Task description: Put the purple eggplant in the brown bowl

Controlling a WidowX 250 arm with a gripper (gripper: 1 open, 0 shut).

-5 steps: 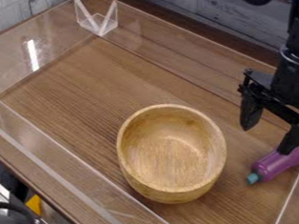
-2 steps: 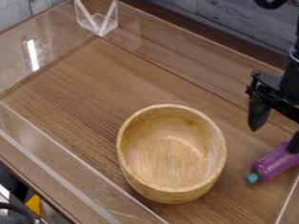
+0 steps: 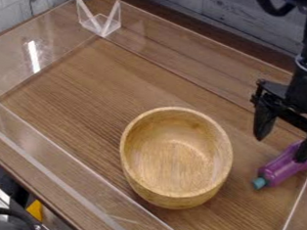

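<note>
My fingers are above the purple eggplant (image 3: 288, 164) and would miss; lower first, then close.
The purple eggplant (image 3: 288, 164) lies on the wooden table near the right edge, its teal stem cap toward the front. My gripper (image 3: 284, 141) hangs straight down just above its far end, jaws open, one finger (image 3: 263, 123) to the left of the eggplant and the other over it. Nothing is held. The brown bowl (image 3: 176, 156), round and light wood, sits empty to the left of the eggplant, closer to the table's front.
Clear acrylic walls (image 3: 69, 43) ring the wooden table (image 3: 105, 85), with a clear triangular bracket (image 3: 100, 18) at the back left. A transparent panel stands close to the eggplant on the right.
The gripper has shifted slightly right and a touch lower, now standing over the eggplant's far end. Bowl and eggplant have not moved.
</note>
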